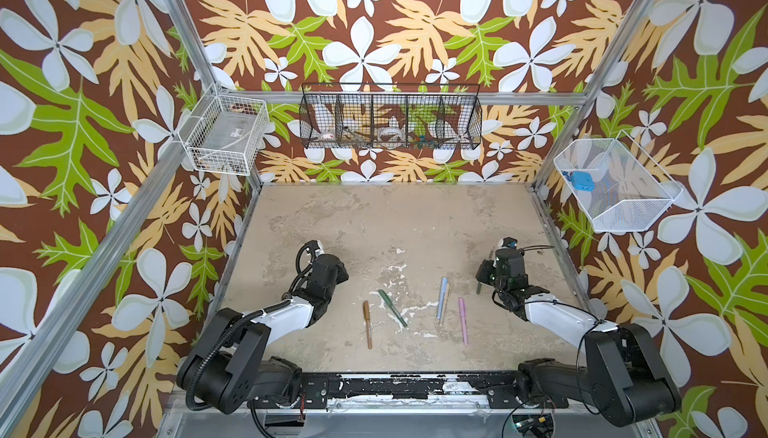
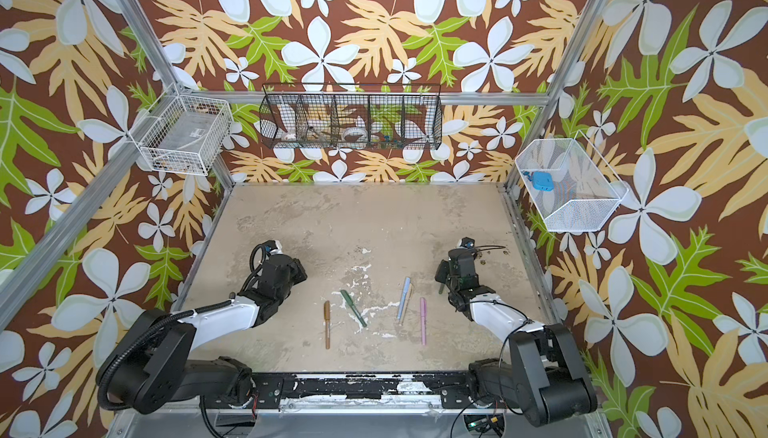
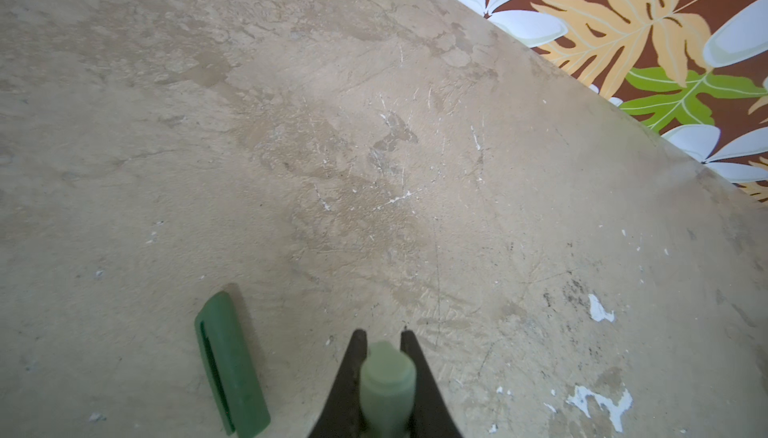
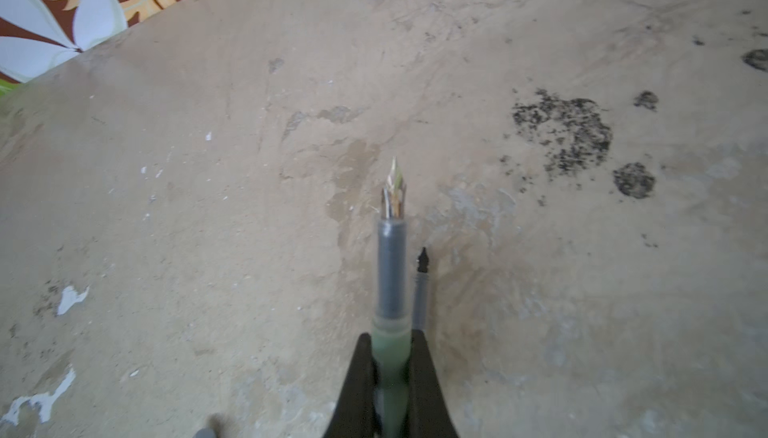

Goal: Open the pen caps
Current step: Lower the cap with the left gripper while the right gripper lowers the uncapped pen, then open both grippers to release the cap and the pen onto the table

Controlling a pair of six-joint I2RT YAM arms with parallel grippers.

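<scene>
The tip of the sage green pen is above the table. I will lower the body of the pen onto the table before my right gripper lets go of it.
My left gripper (image 3: 383, 334) is shut on a sage green pen cap (image 3: 386, 377), just above the table. A dark green cap (image 3: 230, 363) lies loose beside it. My right gripper (image 4: 390, 338) is shut on the sage green pen body (image 4: 392, 273), whose grey section and nib are bare. Another uncapped pen body (image 4: 422, 286) lies on the table next to it. Between the arms lie a brown pen (image 1: 367, 323), a dark green pen (image 1: 392, 308), a light blue pen (image 1: 441, 297) over a beige one, and a pink pen (image 1: 462, 320), caps on.
Black ink blots (image 4: 561, 136) stain the table (image 1: 374, 223) near the right arm. A black wire basket (image 1: 390, 117) hangs on the back wall, and white wire baskets hang at the left (image 1: 224, 136) and right (image 1: 615, 186). Metal frame posts stand at the corners.
</scene>
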